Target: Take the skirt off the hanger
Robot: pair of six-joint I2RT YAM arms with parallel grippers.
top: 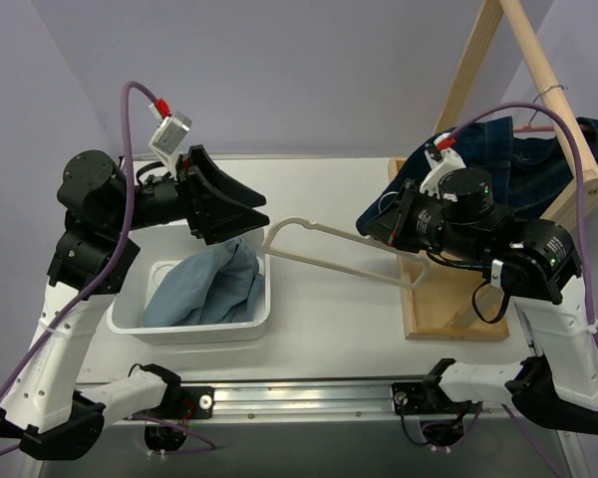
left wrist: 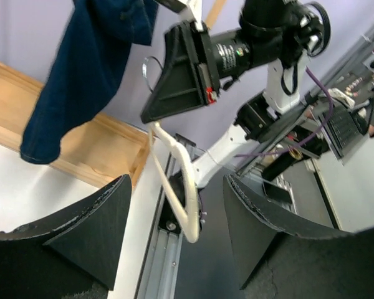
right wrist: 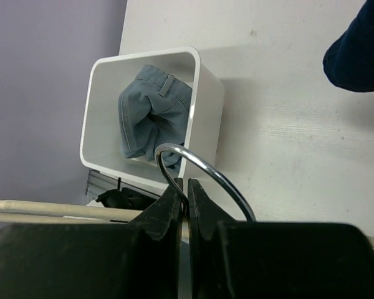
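My left gripper grabs the bare cream hanger by its loose end (top: 270, 242) (left wrist: 191, 222) next, so the metal hook stays free to hang on the rack.
The light blue denim skirt (top: 204, 289) lies crumpled in the white bin (top: 261, 317), off the hanger. It also shows in the right wrist view (right wrist: 151, 118). The cream hanger (top: 329, 254) is bare and held level over the table. My right gripper (right wrist: 187, 185) is shut on its metal hook (right wrist: 224, 180); in the top view the right gripper (top: 364, 226) is at the hanger's right part. My left gripper (top: 251, 219) is open and empty above the bin's far right corner. In the left wrist view, the hanger's end (left wrist: 177, 193) shows beyond my open left gripper (left wrist: 177, 180).
A wooden rack (top: 458, 289) stands at the right with a dark blue garment (top: 523, 154) draped on it, also seen in the left wrist view (left wrist: 87, 68). The metal rail (top: 299, 398) runs along the near table edge.
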